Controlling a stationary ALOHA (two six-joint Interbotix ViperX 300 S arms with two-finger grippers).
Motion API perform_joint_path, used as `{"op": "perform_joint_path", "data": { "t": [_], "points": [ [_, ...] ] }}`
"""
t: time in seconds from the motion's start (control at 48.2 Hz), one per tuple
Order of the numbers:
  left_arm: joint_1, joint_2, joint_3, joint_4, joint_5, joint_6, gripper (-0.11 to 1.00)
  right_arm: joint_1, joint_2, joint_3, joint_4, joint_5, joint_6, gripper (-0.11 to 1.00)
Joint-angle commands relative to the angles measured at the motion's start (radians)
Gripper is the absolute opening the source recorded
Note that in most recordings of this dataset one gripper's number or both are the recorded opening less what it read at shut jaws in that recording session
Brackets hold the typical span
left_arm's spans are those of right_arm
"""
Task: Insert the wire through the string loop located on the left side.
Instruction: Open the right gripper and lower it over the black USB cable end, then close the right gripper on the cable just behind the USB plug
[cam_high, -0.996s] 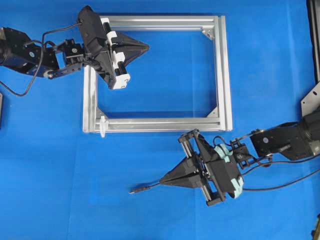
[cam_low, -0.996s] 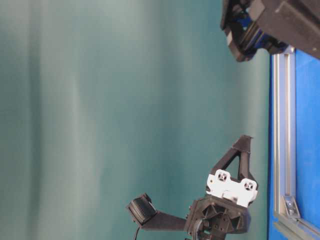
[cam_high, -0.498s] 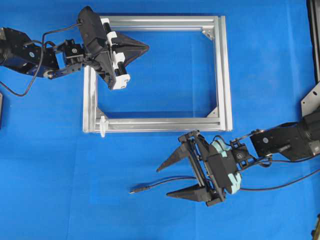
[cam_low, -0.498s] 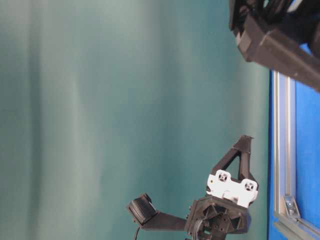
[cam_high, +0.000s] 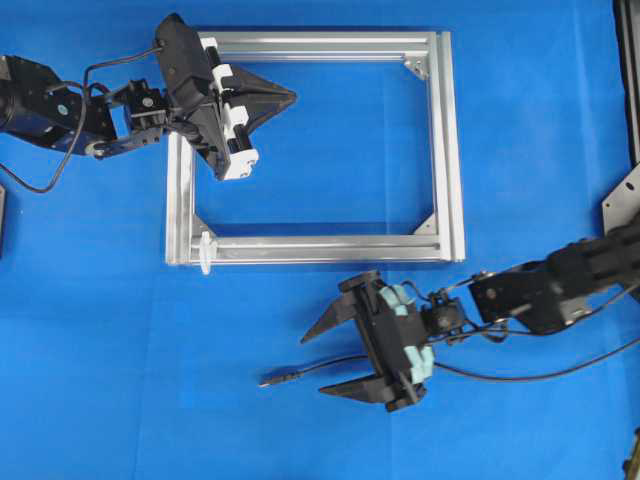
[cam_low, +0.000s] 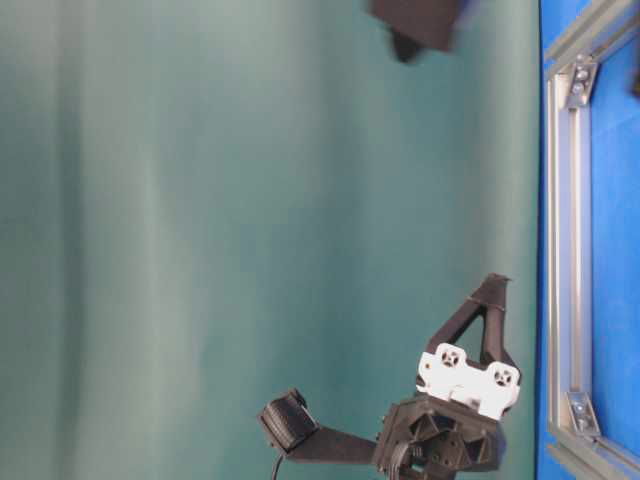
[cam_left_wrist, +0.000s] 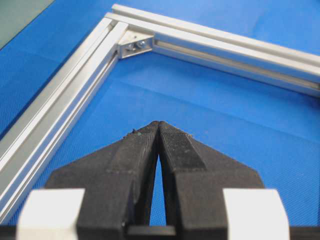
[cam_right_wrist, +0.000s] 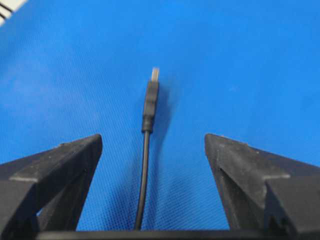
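My right gripper grabs the wire just behind its dark plug (cam_high: 330, 362) next, to thread the wire through the string loop (cam_high: 206, 250).
The wire (cam_high: 300, 372) lies on the blue cloth, its dark plug tip (cam_high: 268, 380) pointing left. In the right wrist view the wire (cam_right_wrist: 145, 165) runs up between the fingers to the plug (cam_right_wrist: 151, 100) and touches neither of them. My right gripper (cam_high: 314, 366) is open around it. The string loop (cam_high: 206, 250) is a small white tie at the near-left corner of the silver frame (cam_high: 445, 150). My left gripper (cam_high: 293, 96) is shut and empty, hovering inside the frame's far-left corner; its tips (cam_left_wrist: 159, 123) meet.
The rectangular aluminium frame has corner brackets (cam_left_wrist: 135, 45). Thicker black arm cables (cam_high: 540, 375) trail right of the right gripper. In the table-level view the left gripper (cam_low: 492, 285) stands beside the frame rail (cam_low: 560, 250), with a blurred dark shape (cam_low: 415, 20) at the top.
My right gripper, shut and empty above the wire a second ago, has opened. It has then come down toward the cloth. The left arm has barely moved.
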Motion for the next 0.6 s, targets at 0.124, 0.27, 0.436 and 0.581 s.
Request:
{"op": "perform_joint_path", "data": {
  "t": [0.124,0.27,0.436,0.581],
  "points": [
    [-0.002,-0.029,-0.003,0.003,-0.003,-0.005,0.0,0.005,0.048,-0.051,0.008,-0.018,0.003,0.89],
    [-0.002,-0.029,0.0,0.003,-0.005,-0.005,0.0,0.005,0.046,-0.046,0.008,-0.018,0.003,0.88],
    [-0.002,-0.029,0.0,0.003,-0.003,-0.005,0.0,0.003,0.046,-0.043,0.008,-0.023,-0.005,0.73],
    [-0.002,-0.029,0.0,0.003,-0.003,-0.005,0.0,0.002,0.04,-0.031,0.006,-0.034,-0.011,0.32]
  ]
}}
